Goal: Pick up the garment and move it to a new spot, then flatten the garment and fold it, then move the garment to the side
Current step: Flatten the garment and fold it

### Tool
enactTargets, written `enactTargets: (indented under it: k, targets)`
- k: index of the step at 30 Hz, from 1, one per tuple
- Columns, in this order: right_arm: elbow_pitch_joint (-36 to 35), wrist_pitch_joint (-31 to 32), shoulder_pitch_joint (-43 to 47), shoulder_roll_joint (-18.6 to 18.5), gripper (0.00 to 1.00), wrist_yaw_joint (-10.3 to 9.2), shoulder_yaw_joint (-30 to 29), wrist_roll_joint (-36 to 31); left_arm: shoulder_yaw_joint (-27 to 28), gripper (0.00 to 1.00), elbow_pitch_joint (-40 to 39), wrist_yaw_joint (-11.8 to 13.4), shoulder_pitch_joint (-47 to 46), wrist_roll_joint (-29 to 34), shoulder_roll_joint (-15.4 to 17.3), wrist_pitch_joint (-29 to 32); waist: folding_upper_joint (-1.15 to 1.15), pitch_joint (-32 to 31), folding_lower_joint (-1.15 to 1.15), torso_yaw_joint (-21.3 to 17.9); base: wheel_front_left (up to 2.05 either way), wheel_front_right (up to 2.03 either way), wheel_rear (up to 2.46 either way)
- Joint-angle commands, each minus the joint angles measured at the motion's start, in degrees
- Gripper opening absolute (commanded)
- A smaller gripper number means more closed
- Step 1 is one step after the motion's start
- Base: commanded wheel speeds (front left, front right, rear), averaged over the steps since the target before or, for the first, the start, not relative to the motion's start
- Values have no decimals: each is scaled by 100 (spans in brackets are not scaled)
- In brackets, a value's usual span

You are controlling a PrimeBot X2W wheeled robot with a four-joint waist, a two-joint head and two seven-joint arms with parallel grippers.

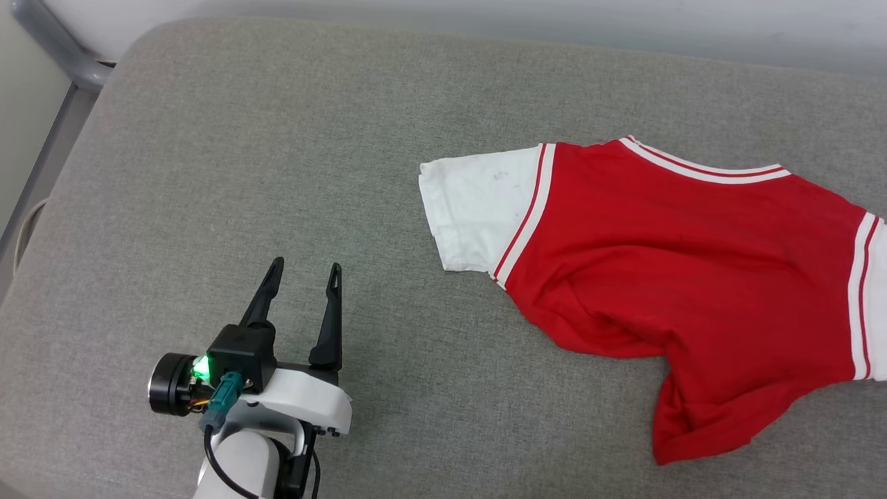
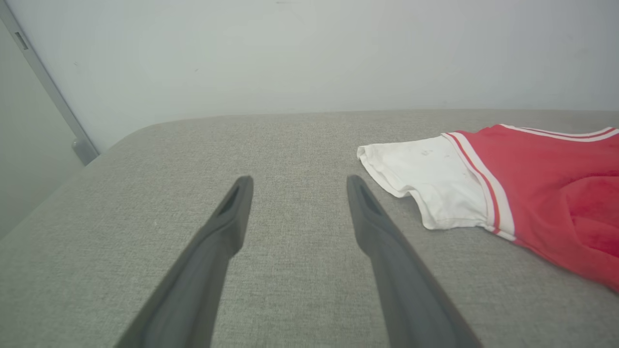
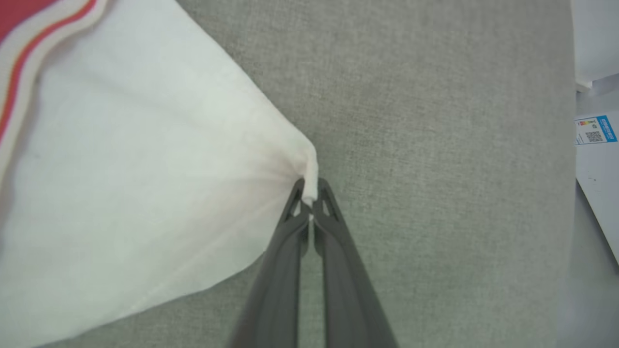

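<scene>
My left gripper takes hold of the jersey by the sleeve's outer hem corner (image 1: 425,169) next, since the white sleeve (image 1: 484,208) lies slack.
The garment (image 1: 665,263), a red jersey T-shirt with white sleeves and red-white trim, lies rumpled on the right half of the grey padded surface; its near sleeve and red body also show at the right of the left wrist view (image 2: 532,198). My left gripper (image 1: 305,274) hovers open over bare surface, well left of the near white sleeve (image 1: 478,215), nothing between its fingers (image 2: 232,212). In the right wrist view my right gripper (image 3: 309,191) is shut on the corner of the other white sleeve (image 3: 145,203), the cloth pulled into a taut point at the fingertips.
The grey padded surface (image 1: 277,138) has a rounded far-left corner, with a metal frame bar (image 1: 55,48) and a pale wall beyond it. In the right wrist view the surface's edge runs down the right side, with a labelled white object (image 3: 597,130) past it.
</scene>
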Motion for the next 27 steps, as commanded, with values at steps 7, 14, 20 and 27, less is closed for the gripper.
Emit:
enactTargets:
  k: [7,14,20,27]
  targets:
    - [91,-671,-81,460,100,-10,-120,-27,210,100,149,-125,-28,81,58,-15,0,-240,0,-192,0,0,0]
    - [-20,-1796,-67,635,100,-9,-491,-597,394,100,249,-273,-289,127,242,-15,0,-567,0,-498,0,0,0]
    - [-436,-2734,289,1110,100,-9,-1211,-1203,447,100,498,-527,-887,68,527,-16,0,-672,0,-756,0,0,0]
    - [-1783,-3156,1066,2052,100,-9,-2183,-1905,204,100,970,-778,-1979,-116,982,242,0,-603,0,-1045,0,0,0]
